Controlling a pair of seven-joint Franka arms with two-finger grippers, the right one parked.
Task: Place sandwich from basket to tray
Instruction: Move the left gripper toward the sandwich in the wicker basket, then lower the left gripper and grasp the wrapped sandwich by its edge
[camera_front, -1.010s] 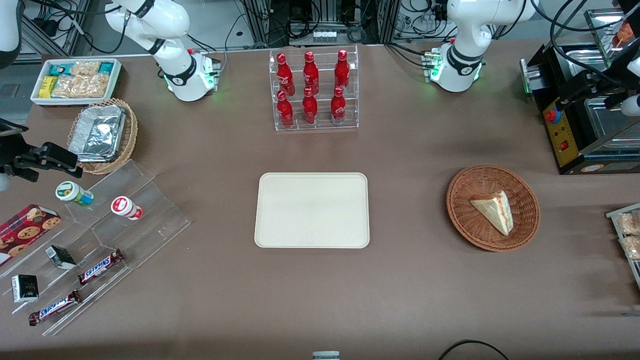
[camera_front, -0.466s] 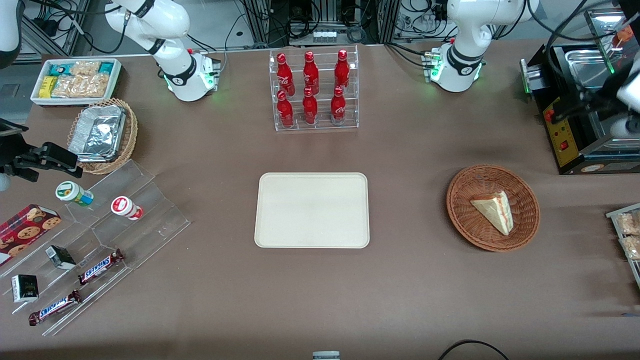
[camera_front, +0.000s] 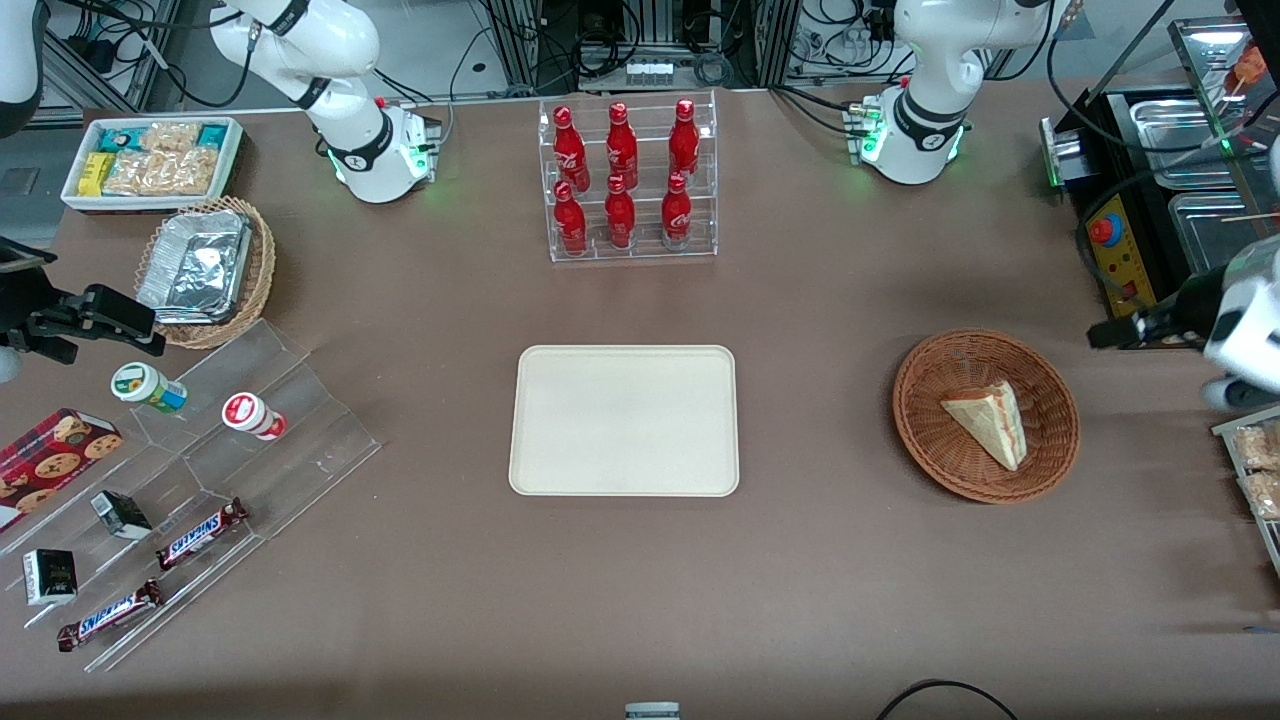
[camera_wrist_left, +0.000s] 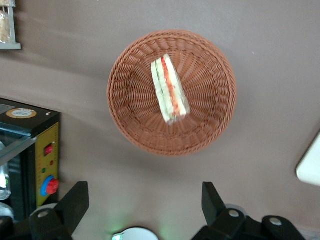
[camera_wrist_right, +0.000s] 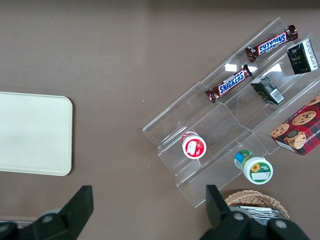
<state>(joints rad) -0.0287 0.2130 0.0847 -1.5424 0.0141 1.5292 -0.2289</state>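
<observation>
To move the sandwich from the basket to the cream tray, my left gripper should next grab the sandwich by its thick end.
The sandwich, a pale bread wedge with red and green filling on its cut edge, lies in the round reddish-brown basket. The cream tray sits bare at the table's middle, toward the parked arm from the basket. My left gripper hovers beside the basket, toward the working arm's end and slightly farther from the front camera. In the left wrist view the gripper is open and holds nothing. There the sandwich and basket lie apart from the fingertips, and a tray corner shows.
A black machine with a yellow panel stands close by the gripper. Snack packs lie at the working arm's end. A rack of red bottles stands farther back. An acrylic stand and a foil-tray basket lie toward the parked arm's end.
My left gripper has come down from over the black machine toward the front camera and now hovers beside the basket. Sandwich, basket and tray have not moved.
</observation>
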